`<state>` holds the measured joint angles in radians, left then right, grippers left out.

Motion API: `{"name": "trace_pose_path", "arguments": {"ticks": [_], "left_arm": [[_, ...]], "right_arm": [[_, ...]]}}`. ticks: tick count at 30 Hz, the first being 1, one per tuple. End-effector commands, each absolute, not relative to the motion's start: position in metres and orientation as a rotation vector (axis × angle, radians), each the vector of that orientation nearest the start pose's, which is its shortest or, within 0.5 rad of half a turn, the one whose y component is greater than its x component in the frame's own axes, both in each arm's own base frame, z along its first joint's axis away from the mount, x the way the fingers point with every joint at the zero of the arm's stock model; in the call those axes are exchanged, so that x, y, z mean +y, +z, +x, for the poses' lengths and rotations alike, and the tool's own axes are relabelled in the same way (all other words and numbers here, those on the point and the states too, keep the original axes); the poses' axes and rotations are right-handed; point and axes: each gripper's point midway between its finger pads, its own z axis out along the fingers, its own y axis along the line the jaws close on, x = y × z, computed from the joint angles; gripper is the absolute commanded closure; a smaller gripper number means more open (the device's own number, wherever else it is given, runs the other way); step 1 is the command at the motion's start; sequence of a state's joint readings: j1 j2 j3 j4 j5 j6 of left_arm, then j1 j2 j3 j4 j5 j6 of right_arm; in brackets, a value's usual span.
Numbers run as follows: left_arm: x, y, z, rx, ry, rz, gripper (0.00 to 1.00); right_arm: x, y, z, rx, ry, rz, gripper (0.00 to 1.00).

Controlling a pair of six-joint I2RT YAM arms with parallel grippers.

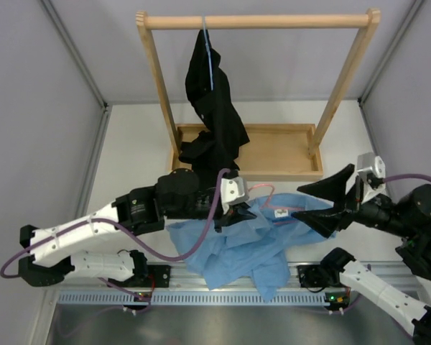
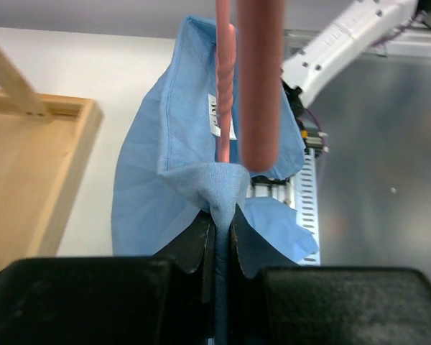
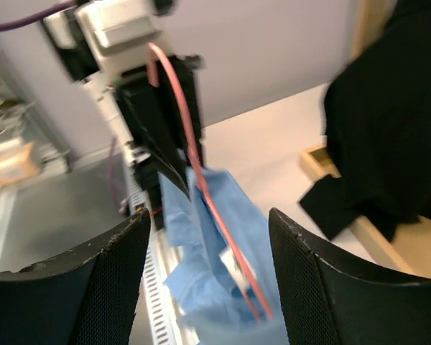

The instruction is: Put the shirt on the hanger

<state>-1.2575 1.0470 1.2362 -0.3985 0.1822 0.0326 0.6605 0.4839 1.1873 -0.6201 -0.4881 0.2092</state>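
My right gripper will next take hold of the pink hanger's twisted neck [image 1: 269, 199] below the hook [image 1: 261, 185], so the hanger's arms stay free to take the shirt.
The light blue shirt [image 1: 233, 248] lies bunched on the table's near side. My left gripper [image 1: 237, 213] is shut on a fold of its cloth near the collar [image 2: 221, 188], lifting that part. The pink hanger [image 1: 264, 194] runs down into the neck opening beside the white label [image 2: 217, 115]; in the left wrist view the hanger [image 2: 224, 86] stands just ahead of the jaws. My right gripper [image 1: 302, 203] stands open to the right of the collar. In its own view the hanger [image 3: 194, 158] and shirt [image 3: 223, 237] lie ahead between the fingers [image 3: 309, 266], untouched.
A wooden rack with a tray base [image 1: 273, 169] stands at the back. A black garment [image 1: 212, 108] hangs from its top bar on a pale blue hanger [image 1: 210, 57] and droops into the tray. A slotted metal rail [image 1: 201, 296] runs along the near edge.
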Motion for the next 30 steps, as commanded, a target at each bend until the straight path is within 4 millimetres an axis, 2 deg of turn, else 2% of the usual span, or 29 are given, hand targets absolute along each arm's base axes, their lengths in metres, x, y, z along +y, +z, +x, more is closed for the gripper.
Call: {"name": "trace_pose_path", "arguments": {"ticks": [1, 2, 4, 6, 11, 13, 14, 15, 17, 18, 19, 20, 21, 22, 23, 24, 25, 26, 27, 28, 29, 30], "left_arm": [[-0.37, 0.377, 0.05, 1.26, -1.208, 1.365, 1.0], [-0.372, 0.38, 0.046, 1.244, -1.231, 1.385, 1.0], [-0.38, 0.377, 0.046, 1.258, -1.243, 1.398, 1.0], [-0.384, 0.383, 0.048, 1.256, -1.25, 1.388, 1.0], [-0.389, 0.389, 0.045, 1.243, -1.278, 1.397, 1.0], [-0.389, 0.394, 0.039, 1.211, -1.307, 1.421, 1.0], [-0.39, 0.395, 0.039, 1.21, -1.31, 1.42, 1.0], [-0.389, 0.396, 0.04, 1.209, -1.307, 1.418, 1.0], [-0.389, 0.396, 0.047, 1.218, -1.277, 1.398, 1.0], [-0.388, 0.397, 0.052, 1.222, -1.252, 1.382, 0.91], [-0.386, 0.397, 0.063, 1.244, -1.194, 1.337, 0.78], [-0.383, 0.399, 0.069, 1.253, -1.157, 1.306, 0.59], [-0.379, 0.4, 0.077, 1.262, -1.115, 1.274, 0.42], [-0.371, 0.41, 0.081, 1.254, -1.086, 1.23, 0.02], [-0.364, 0.414, 0.089, 1.262, -1.042, 1.189, 0.02], [-0.358, 0.418, 0.092, 1.241, -1.011, 1.18, 0.02], [-0.345, 0.429, 0.091, 1.216, -0.998, 1.152, 0.02], [-0.335, 0.433, 0.099, 1.216, -0.946, 1.115, 0.02], [-0.327, 0.437, 0.102, 1.209, -0.922, 1.089, 0.02], [-0.318, 0.441, 0.103, 1.197, -0.905, 1.071, 0.02], [-0.3, 0.453, 0.102, 1.169, -0.889, 1.029, 0.02], [-0.293, 0.449, 0.103, 1.163, -0.865, 1.032, 0.02]], "right_arm": [[0.204, 0.42, 0.042, 1.277, 1.254, -1.079, 0.36], [0.207, 0.426, 0.042, 1.237, 1.264, -1.085, 0.37], [0.212, 0.424, 0.049, 1.257, 1.269, -1.086, 0.38], [0.216, 0.423, 0.047, 1.238, 1.293, -1.109, 0.42], [0.218, 0.41, 0.046, 1.226, 1.309, -1.126, 0.54], [0.217, 0.412, 0.043, 1.197, 1.305, -1.127, 0.7], [0.216, 0.412, 0.043, 1.188, 1.302, -1.126, 0.94], [0.214, 0.414, 0.044, 1.18, 1.287, -1.108, 1.0], [0.211, 0.42, 0.047, 1.175, 1.257, -1.073, 1.0], [0.207, 0.426, 0.053, 1.175, 1.219, -1.022, 1.0], [0.205, 0.43, 0.055, 1.173, 1.202, -1.002, 1.0], [0.201, 0.436, 0.054, 1.17, 1.18, -0.983, 1.0], [0.198, 0.439, 0.063, 1.198, 1.136, -0.937, 1.0], [0.193, 0.443, 0.067, 1.204, 1.094, -0.926, 1.0], [0.185, 0.451, 0.064, 1.223, 1.062, -0.909, 1.0], [0.181, 0.456, 0.075, 1.255, 1.009, -0.859, 1.0], [0.172, 0.474, 0.072, 1.224, 0.971, -0.843, 1.0], [0.168, 0.479, 0.074, 1.23, 0.946, -0.836, 1.0], [0.167, 0.475, 0.081, 1.288, 0.915, -0.825, 1.0], [0.158, 0.493, 0.076, 1.249, 0.885, -0.816, 1.0], [0.156, 0.498, 0.078, 1.255, 0.868, -0.807, 1.0], [0.155, 0.498, 0.084, 1.279, 0.84, -0.801, 1.0]]}}
